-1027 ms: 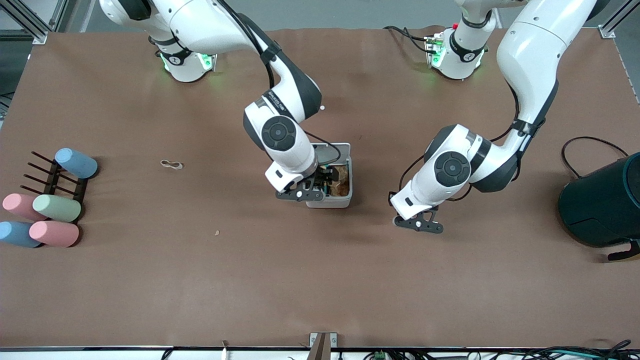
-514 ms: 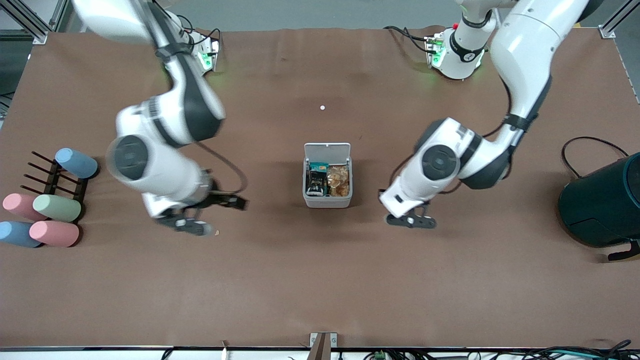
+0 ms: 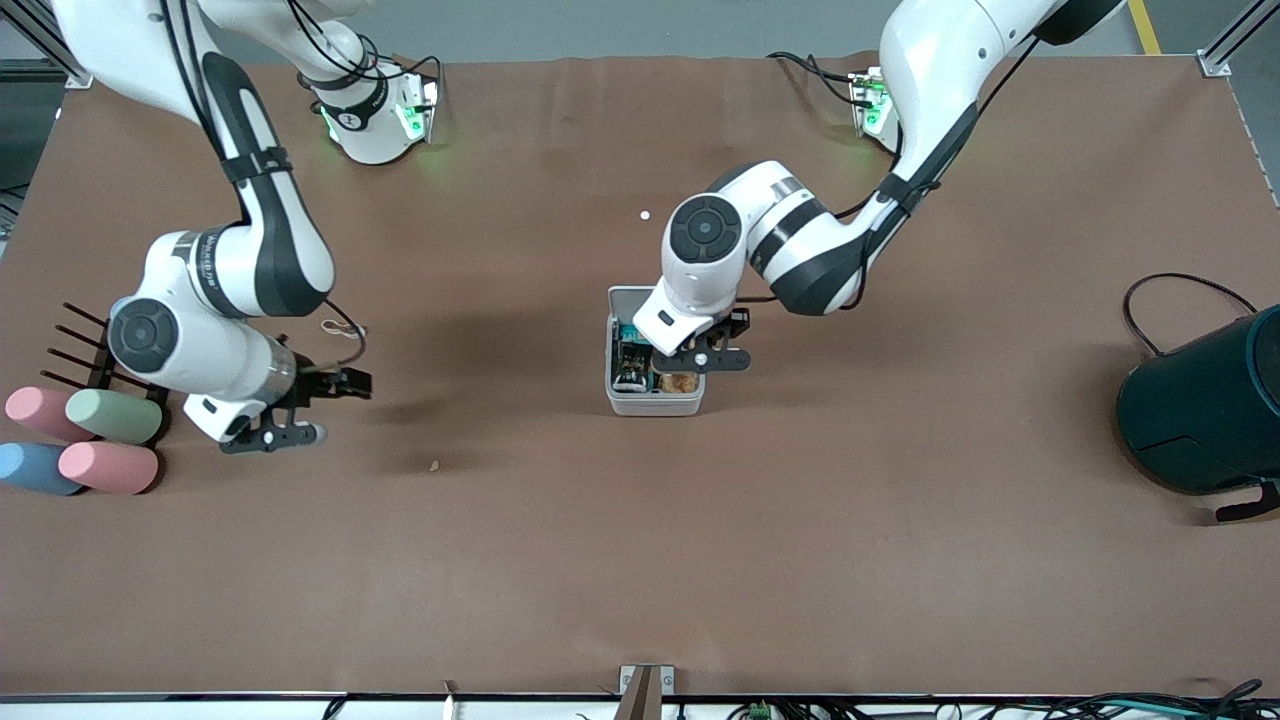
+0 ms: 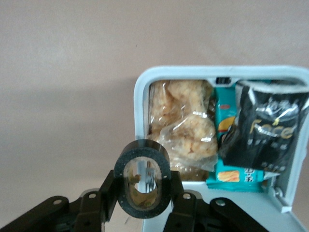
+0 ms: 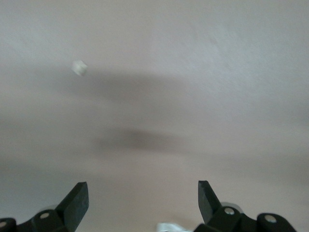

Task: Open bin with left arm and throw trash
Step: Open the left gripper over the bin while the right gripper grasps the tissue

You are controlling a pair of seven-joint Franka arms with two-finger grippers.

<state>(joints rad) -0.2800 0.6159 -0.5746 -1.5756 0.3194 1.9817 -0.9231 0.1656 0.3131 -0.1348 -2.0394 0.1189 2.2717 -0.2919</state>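
I should throw the white tissue into the open bin as trash, so my right gripper should next grab the tissue from the table.
The bin stands mid-table with its lid open. Inside lie a black foil packet, a teal packet and a clear bag of snacks. My left gripper hangs over the bin's rim, at the side toward the left arm's end. It is shut on the black tape ring with tan core. The white tissue lies on the table toward the right arm's end. My right gripper is open and empty, low over bare table beside the tissue.
Pastel cylinders and a black rack sit at the right arm's end. A big dark teal cylinder with a cable stands at the left arm's end. A white speck and a crumb lie on the brown mat.
My right gripper left the bin and swung to the right arm's end near the tissue. My left gripper moved from beside the bin to over it.
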